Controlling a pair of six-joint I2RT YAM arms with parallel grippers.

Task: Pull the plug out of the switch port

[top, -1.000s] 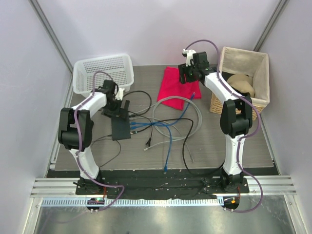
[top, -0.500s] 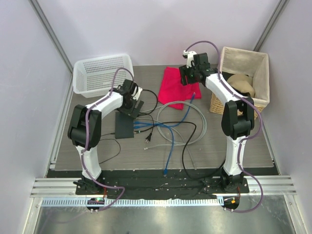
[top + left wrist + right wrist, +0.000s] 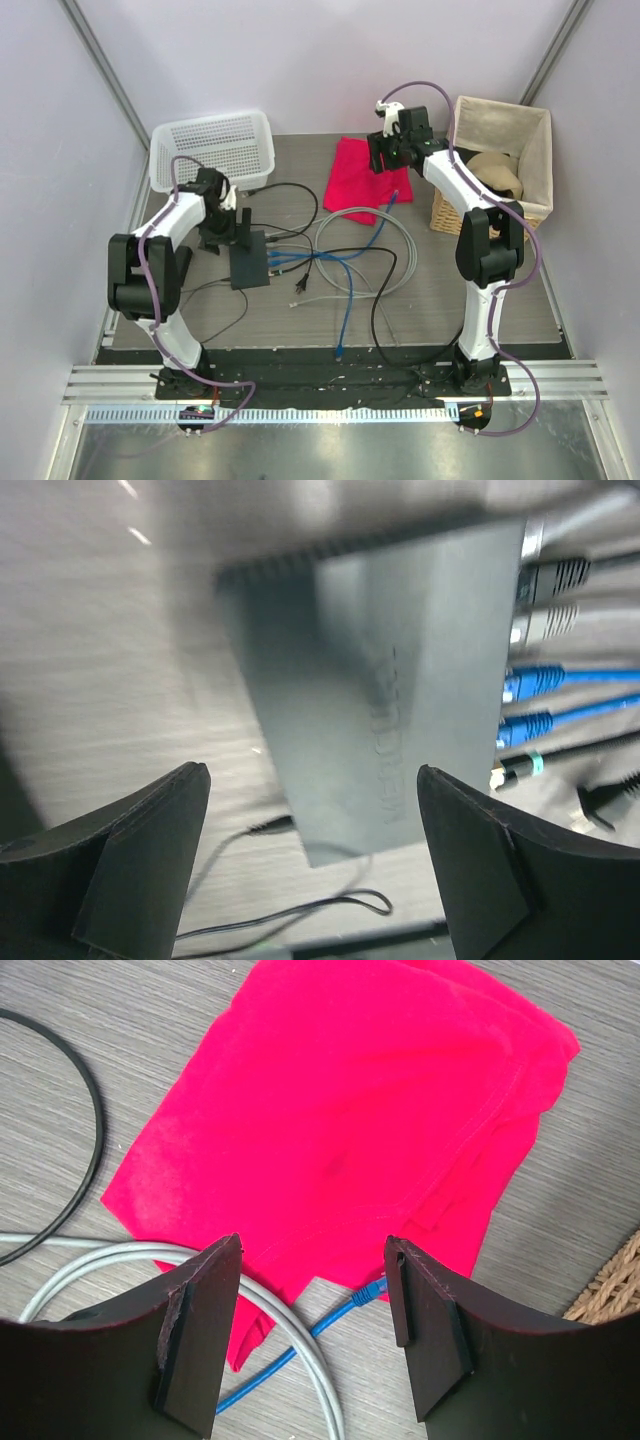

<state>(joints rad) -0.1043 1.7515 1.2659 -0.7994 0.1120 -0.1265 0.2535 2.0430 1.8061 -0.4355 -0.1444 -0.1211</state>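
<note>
I need to hold the switch still while my left gripper pulls out the thin black cable's plug on the opposite side, so my right gripper should next grab the black plug beside the blue plugs by its body at the edge of the switch.
The switch [image 3: 249,263] is a flat black box on the table at the left. In the left wrist view the switch [image 3: 390,680] has several plugs along its right edge: two blue plugs [image 3: 530,683] and grey-black plugs [image 3: 552,576]. My left gripper [image 3: 232,236] hovers just behind the switch. It is open and empty in its wrist view [image 3: 312,772], with the box between and below its fingers. My right gripper [image 3: 386,160] is open and empty [image 3: 312,1245] above the red cloth [image 3: 340,1110], far from the switch.
Blue, grey and black cables [image 3: 350,255] lie looped across the table's middle. A loose blue cable end [image 3: 370,1290] and a grey cable [image 3: 300,1345] lie under my right gripper. A white basket [image 3: 213,148] stands back left. A wicker basket [image 3: 533,170] stands back right.
My left arm moved a little right near the switch, then came back left to just behind the switch. The switch and cable loops shifted slightly. The right arm has not moved.
</note>
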